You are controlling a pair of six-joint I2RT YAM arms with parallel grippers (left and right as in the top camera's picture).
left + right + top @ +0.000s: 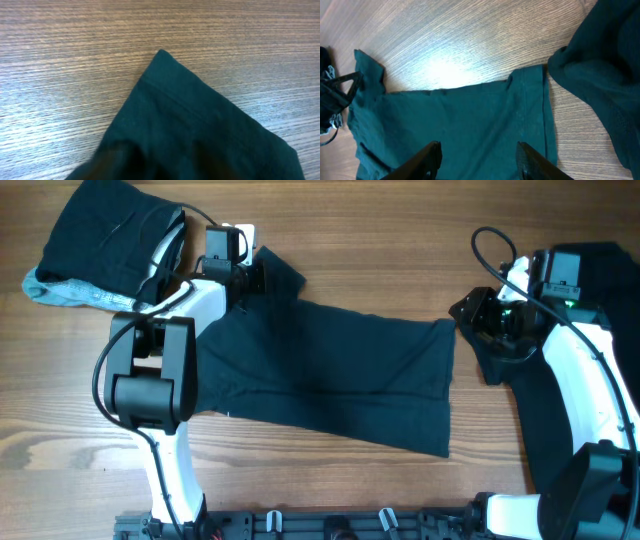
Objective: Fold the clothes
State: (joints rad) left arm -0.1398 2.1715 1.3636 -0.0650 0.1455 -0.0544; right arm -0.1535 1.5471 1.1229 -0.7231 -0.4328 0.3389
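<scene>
The robot's left gripper should take hold of the far sleeve of the dark T-shirt next, to fold that far side over toward the T-shirt's near edge.
A dark T-shirt (pixel 330 370) lies spread flat across the middle of the table and also shows in the right wrist view (pixel 455 115). My left gripper (pixel 252 275) is down at its far-left sleeve (pixel 190 115). Its fingers (pixel 162 165) are dim dark shapes set apart against the fabric, so it looks open. My right gripper (pixel 468 315) hovers open and empty over the shirt's right part (pixel 479 147). A folded dark garment (pixel 105 235) rests on a pale grey-blue piece (pixel 55 288) at the far left.
Another dark garment (pixel 545 425) lies heaped at the right under my right arm, and its edge shows in the right wrist view (pixel 605 75). Bare wooden table (pixel 60 430) lies at the front left. The arm bases stand at the front edge.
</scene>
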